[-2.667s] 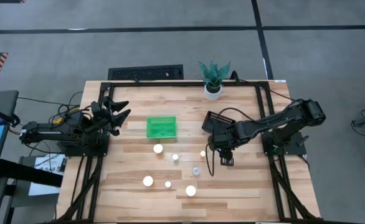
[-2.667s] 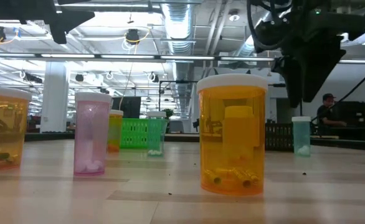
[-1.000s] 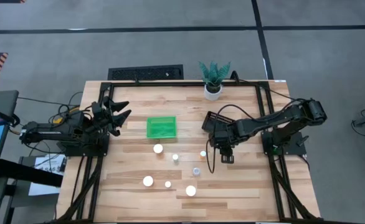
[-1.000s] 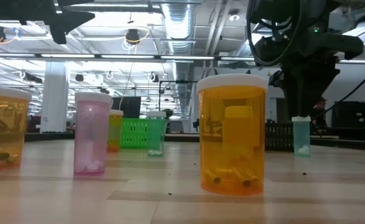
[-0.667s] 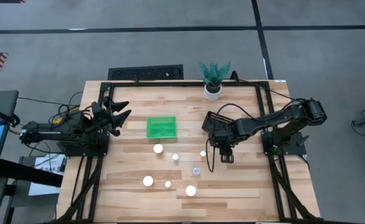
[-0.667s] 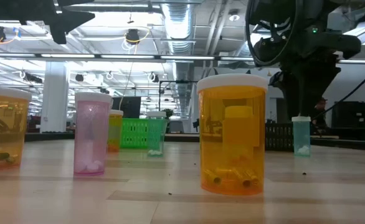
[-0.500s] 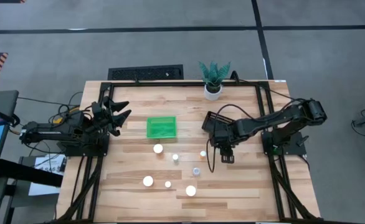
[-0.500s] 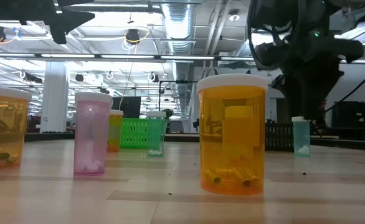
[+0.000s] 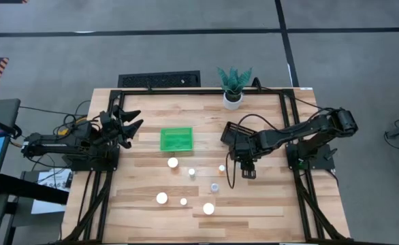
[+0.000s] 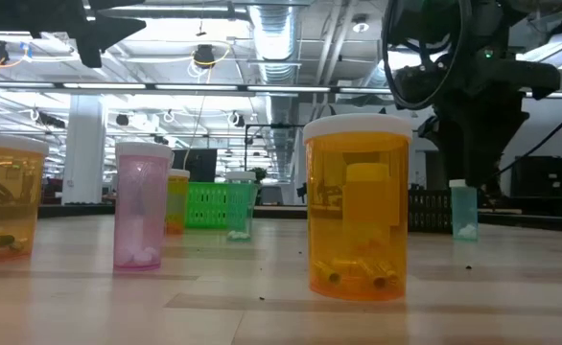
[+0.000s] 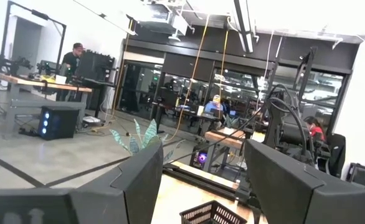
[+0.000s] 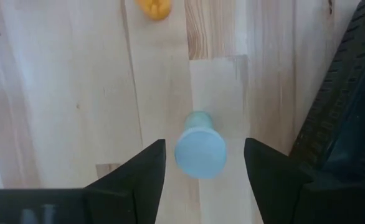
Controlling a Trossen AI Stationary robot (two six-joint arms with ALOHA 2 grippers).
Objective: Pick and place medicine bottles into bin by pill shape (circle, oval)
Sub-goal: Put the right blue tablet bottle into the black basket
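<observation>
I need to close my right gripper on the cap now. Its fingers reach down beside the white cap (image 12: 200,153) of the teal bottle in the right wrist view.
Several white-capped medicine bottles stand on their bases on the wooden table (image 9: 267,204). In the low view an orange bottle (image 10: 358,206) is nearest and a pink one (image 10: 140,206) is left of it. A small teal bottle (image 12: 200,151) (image 9: 222,167) (image 10: 463,209) stands upright right of the table's middle. My right gripper (image 12: 204,165) (image 9: 245,169) points down over it, open, one finger on either side of the cap with a gap on both sides. My left gripper (image 11: 201,186) (image 9: 130,121) waits open at the table's left edge, raised.
A green bin (image 9: 176,139) sits left of the table's middle. A black bin (image 9: 233,129) (image 12: 347,93) lies close beside my right gripper, on its far side. A potted plant (image 9: 233,95) stands at the far edge. Another orange bottle (image 12: 154,7) stands left of the teal one.
</observation>
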